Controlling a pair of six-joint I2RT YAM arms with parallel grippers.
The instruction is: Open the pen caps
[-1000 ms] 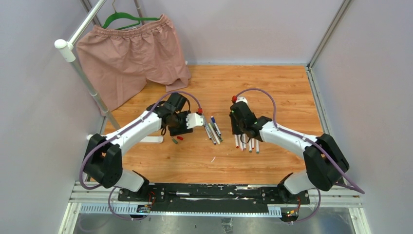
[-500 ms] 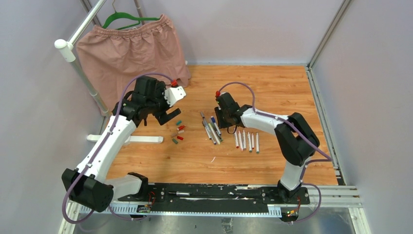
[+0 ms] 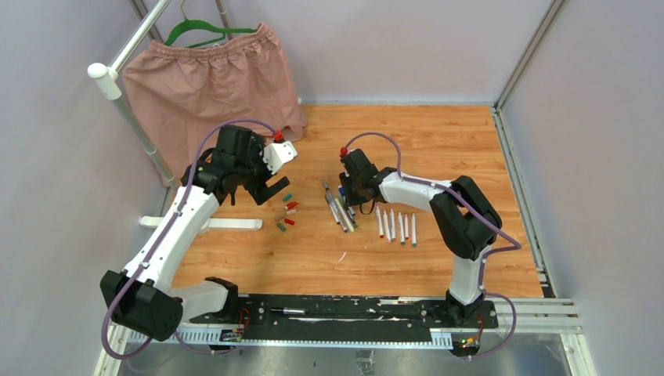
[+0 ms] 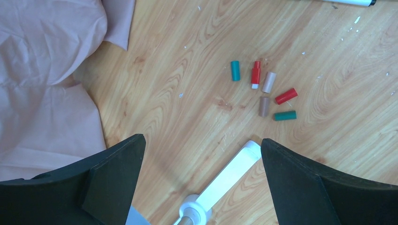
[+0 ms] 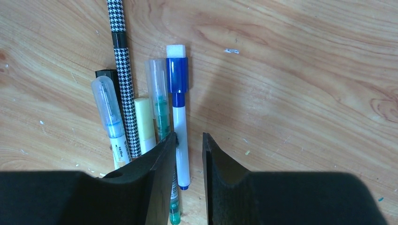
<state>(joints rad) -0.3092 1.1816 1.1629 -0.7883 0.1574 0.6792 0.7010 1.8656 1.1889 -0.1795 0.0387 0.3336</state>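
Note:
The body of the white pen is between both fingers in the right wrist view, level with one of them, so my right gripper should close on it.
Several loose pen caps [image 4: 269, 82] in teal, red, beige and brown lie scattered on the wooden table [image 3: 438, 149]; the top view shows them as a small cluster [image 3: 286, 211]. My left gripper [image 4: 202, 139] hangs above and left of them, open wide and empty [image 3: 254, 190]. Several capped pens [image 3: 338, 207] lie side by side at the centre. My right gripper [image 5: 189, 136] is low over them with a narrow gap between its jaws. The blue-capped white pen [image 5: 178, 84] lies on the table under that gap, not pinched. A row of uncapped pens [image 3: 395, 225] lies to the right.
Pink shorts [image 3: 207, 86] on a green hanger hang from a white rail [image 3: 133, 117] at the back left, their hem near my left gripper. A long white bar [image 3: 227, 224] lies on the table left of the caps. A houndstooth pen [image 5: 121, 70] is in the cluster.
My left gripper opened wide and pulled up and back to the left, leaving more caps on the table. My right gripper moved left from the uncapped row to over the capped pens.

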